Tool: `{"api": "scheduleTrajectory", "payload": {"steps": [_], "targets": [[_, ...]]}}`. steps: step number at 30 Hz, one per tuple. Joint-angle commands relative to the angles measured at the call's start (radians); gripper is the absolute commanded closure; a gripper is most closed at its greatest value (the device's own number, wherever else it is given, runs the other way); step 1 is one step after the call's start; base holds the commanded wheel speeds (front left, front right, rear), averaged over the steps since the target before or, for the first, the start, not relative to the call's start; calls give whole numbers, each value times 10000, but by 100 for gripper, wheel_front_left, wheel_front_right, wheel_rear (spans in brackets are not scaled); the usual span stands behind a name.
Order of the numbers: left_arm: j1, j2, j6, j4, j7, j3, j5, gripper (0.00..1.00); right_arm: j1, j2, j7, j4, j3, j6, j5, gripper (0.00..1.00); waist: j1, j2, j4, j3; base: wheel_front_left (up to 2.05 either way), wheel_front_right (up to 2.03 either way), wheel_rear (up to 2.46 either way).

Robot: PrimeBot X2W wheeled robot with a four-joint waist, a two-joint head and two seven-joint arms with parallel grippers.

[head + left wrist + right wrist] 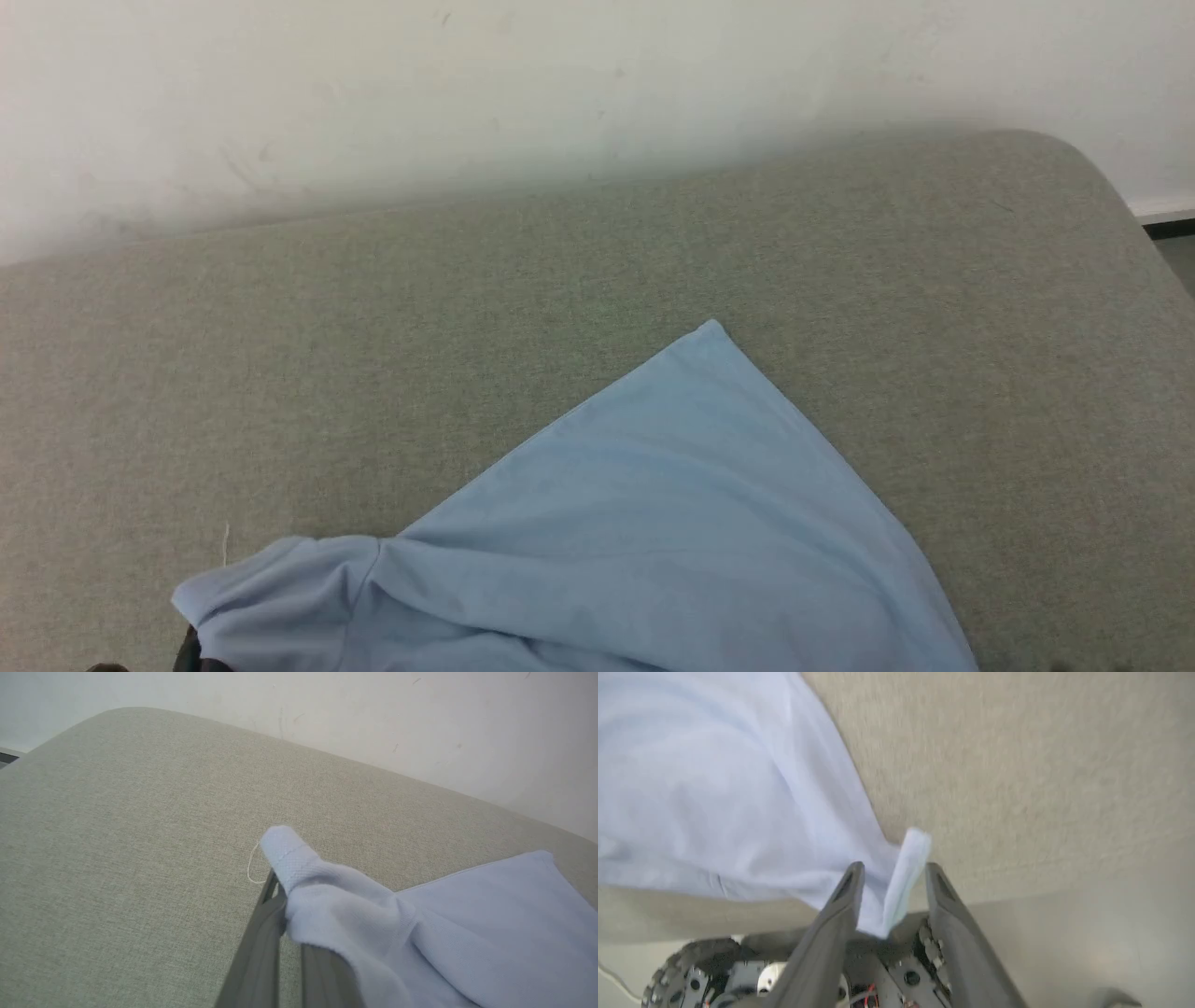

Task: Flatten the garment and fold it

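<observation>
The garment should next be pinched by its far hem corner [906, 880] with my right gripper, as that lies free out on the table while my left gripper already holds the sleeve.
The garment [672, 523], a light blue shirt, lies on a grey upholstered surface [373, 327] with one pointed corner towards the wall and a bunched sleeve at the lower left. In the left wrist view my left gripper [285, 905] is shut on that sleeve of the garment [490, 933], and the cloth drapes over its fingers. A dark bit of the left gripper [191, 653] shows under the sleeve. My right gripper [894, 868] stands open at the surface's near edge. A folded hem corner of the garment [714, 788] hangs loose between its fingers.
A white wall [467, 93] runs behind the grey surface, whose rounded far right corner [1074, 159] drops to the floor. A loose white thread [252, 868] lies by the sleeve. My wheeled base [686, 970] shows below the surface's edge.
</observation>
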Motion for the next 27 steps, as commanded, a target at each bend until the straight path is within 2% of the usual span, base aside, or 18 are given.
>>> {"api": "scheduleTrajectory", "payload": {"steps": [1, 6, 10, 14, 19, 27], "targets": [[-4, 28, 68, -33, 20, -11, 21, 100, -507, 4, -461, -80, -94, -9, -74, 0, 1, 0, -23, -7, 0, 0, 0], [-300, 29, 92, -244, 104, -213, 148, 100, -2711, 17, -2903, 781, 5, -9, -329, 0, 1, 0, 231, 442, 0, 0, 0], [-813, 14, 73, -450, 183, -469, 311, 100, -4886, -130, -3739, 2448, 983, -9, -234, 0, 1, 0, 616, 1012, 0, 0, 0], [-1404, -39, 34, -614, 225, -763, 503, 100, -7117, -405, -3400, 4476, 2325, -9, 89, 0, 1, 0, 1073, 1586, 0, 0, 0], [-2068, -175, -73, -666, 210, -1184, 721, 100, -9435, -692, -2253, 6670, 3823, -9, 698, 0, 1, 0, 1652, 2144, 0, 0, 0], [-2756, -517, -244, -407, 67, -1704, 845, 100, -11613, -1006, -767, 9013, 5406, -9, 1126, 0, 1, 0, 2259, 2770, 0, 0, 0]]}}
